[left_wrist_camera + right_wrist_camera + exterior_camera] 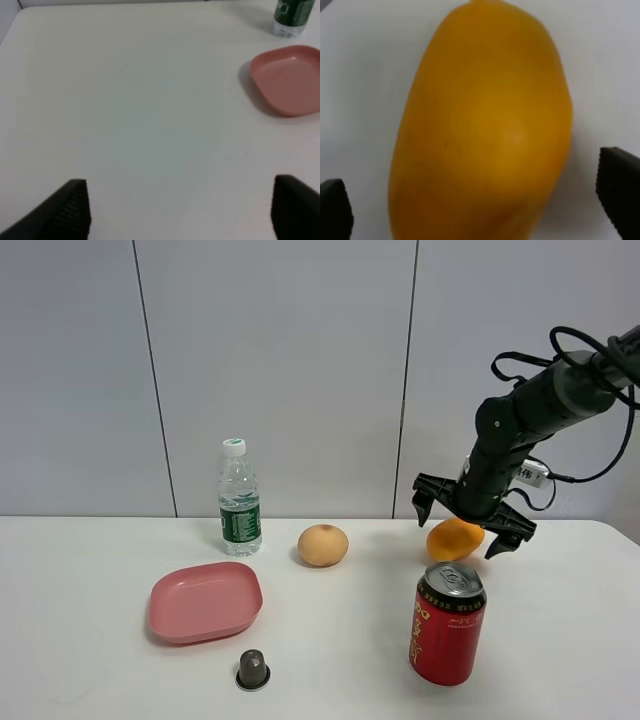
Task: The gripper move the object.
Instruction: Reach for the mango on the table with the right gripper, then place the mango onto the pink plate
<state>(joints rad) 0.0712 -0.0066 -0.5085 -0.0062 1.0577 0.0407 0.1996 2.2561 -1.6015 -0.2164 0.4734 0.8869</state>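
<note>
Next, the right gripper takes hold of the mango by its plump middle (454,539) and moves it over to the pink dish (205,602).
The orange-yellow mango (452,539) lies on the white table at the right, behind the red can. It fills the right wrist view (482,125). My right gripper (472,513) hangs just above it, wide open, one finger on each side and not touching. Its fingertips (620,185) show at the edges of the right wrist view. My left gripper (180,212) is open and empty over bare table; it is out of the exterior view.
A red can (447,623) stands in front of the mango. A round tan fruit (323,545), a water bottle (239,499), a pink dish (205,601) and a small dark cup (253,670) sit to the left. The pink dish (289,80) also shows in the left wrist view.
</note>
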